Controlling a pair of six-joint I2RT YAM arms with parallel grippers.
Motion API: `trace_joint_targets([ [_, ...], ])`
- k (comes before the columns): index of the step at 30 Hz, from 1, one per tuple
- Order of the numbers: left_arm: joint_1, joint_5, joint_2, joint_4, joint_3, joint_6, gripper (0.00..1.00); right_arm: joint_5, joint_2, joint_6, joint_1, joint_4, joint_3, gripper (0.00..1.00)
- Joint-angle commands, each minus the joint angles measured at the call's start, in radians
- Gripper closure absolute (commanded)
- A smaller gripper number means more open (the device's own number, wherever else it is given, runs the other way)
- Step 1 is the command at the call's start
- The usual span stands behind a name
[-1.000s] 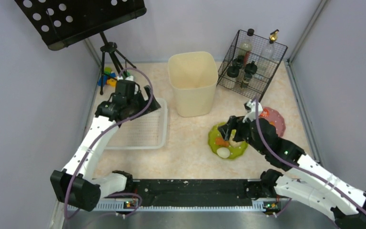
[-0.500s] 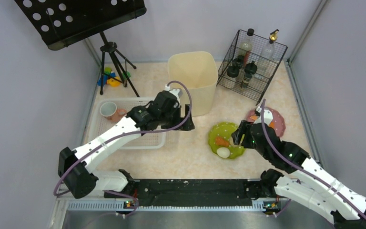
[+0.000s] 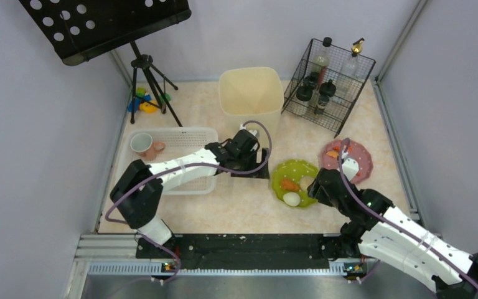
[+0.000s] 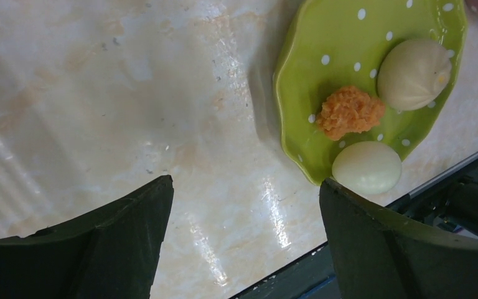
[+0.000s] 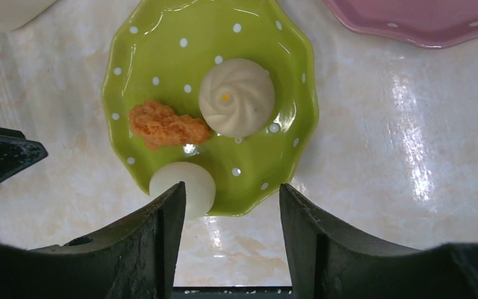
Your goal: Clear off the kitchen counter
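I should grab the green plate next with my left gripper, by its rim (image 4: 289,151) beside the orange lump. The opposite rim of the plate then stays free for my right gripper.
The kitchen counter (image 3: 243,202) is glossy beige-pink marble. A green dotted plate (image 3: 284,170) on it holds a white bun (image 5: 236,98), an orange food lump (image 3: 289,185) and a white egg (image 3: 292,199) at its near rim. My left gripper (image 3: 262,170) is open and empty just left of the plate; in the left wrist view (image 4: 246,184) the plate (image 4: 348,37) lies to the upper right. My right gripper (image 3: 316,189) is open and empty at the plate's near right edge; in the right wrist view (image 5: 231,187) its left finger partly covers the egg (image 5: 190,184).
A pink plate (image 3: 358,157) with a small orange bit lies right of the green one. A white perforated basket (image 3: 187,168) holds a cup (image 3: 142,144). A beige bin (image 3: 251,106), a wire rack of bottles (image 3: 330,81), a tripod stand (image 3: 143,68) and toys (image 3: 142,99) stand at the back.
My left arm swung right from over the basket to the green plate's left side. My right gripper drew back from above the plate to its near right edge.
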Motion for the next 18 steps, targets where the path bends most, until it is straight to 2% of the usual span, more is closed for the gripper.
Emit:
trace_joint_targets([
  [1,-0.022,0.028,0.074,0.101,0.031,-0.008,0.1,0.039,0.009,0.088,-0.014,-0.04,-0.009,0.44],
  [10,-0.031,0.063,0.193,0.154,0.066,-0.013,0.15,0.016,0.093,0.168,-0.013,-0.051,-0.041,0.51],
  [18,-0.034,0.063,0.239,0.178,0.065,-0.024,0.19,0.011,0.064,0.187,-0.013,-0.026,-0.091,0.53],
])
